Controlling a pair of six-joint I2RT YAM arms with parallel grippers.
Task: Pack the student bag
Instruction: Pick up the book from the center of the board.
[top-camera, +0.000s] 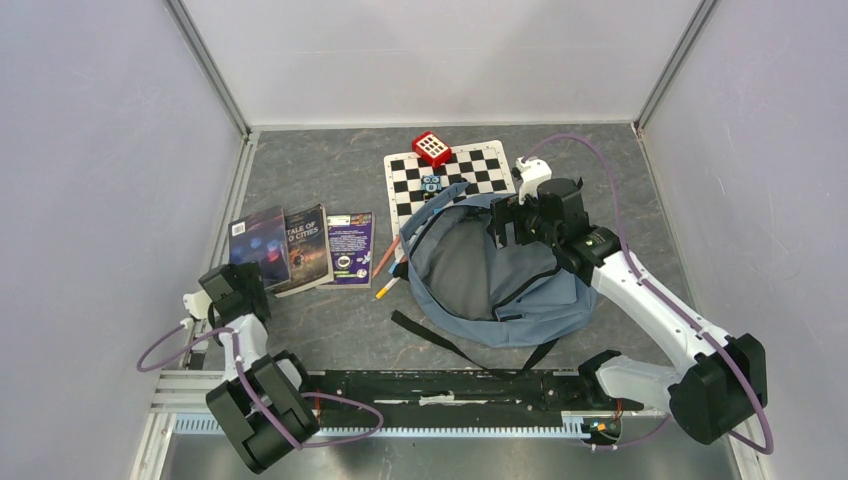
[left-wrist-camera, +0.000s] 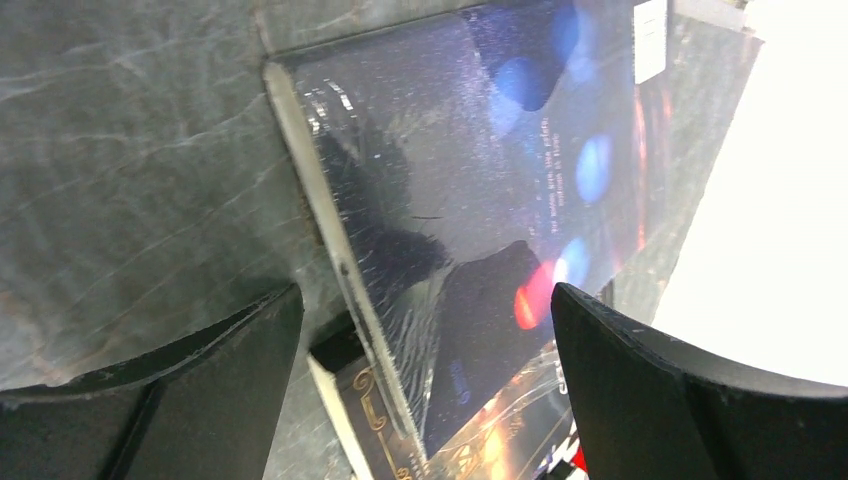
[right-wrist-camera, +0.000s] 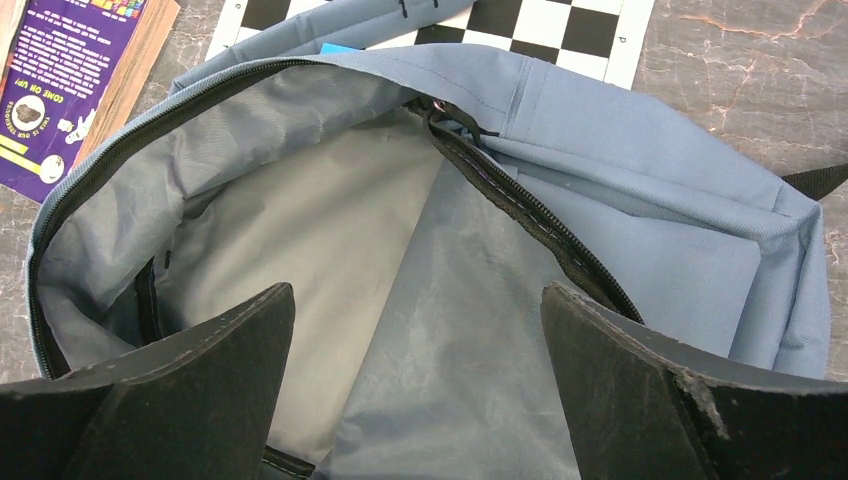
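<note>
My left gripper grabs the dark glossy book by its near end (top-camera: 270, 283) next, fingers across its covers, since the book's far end stays free to enter the bag (top-camera: 520, 290).
The blue-grey student bag (top-camera: 520, 290) lies in the middle of the table, unzipped, with its grey lining showing. My right gripper (top-camera: 508, 228) hovers open over the bag's far right rim. In the right wrist view the open gripper (right-wrist-camera: 415, 390) is empty and looks into the bag (right-wrist-camera: 650, 240). My left gripper (top-camera: 240, 285) is open at the near end of a dark glossy book (top-camera: 258, 243). In the left wrist view the open gripper (left-wrist-camera: 425, 380) straddles that book's (left-wrist-camera: 480, 200) near corner, which lies on a second book (left-wrist-camera: 365, 425). I cannot tell whether the jaws touch it.
A "Tale of Two Cities" book (top-camera: 306, 248) and a purple book (top-camera: 350, 248) lie beside the glossy one. Pencils (top-camera: 388, 262) lie left of the bag. A chessboard (top-camera: 470, 170) with a red block (top-camera: 431, 148) and a small blue toy (top-camera: 432, 184) sits behind. Black straps (top-camera: 440, 340) trail forward.
</note>
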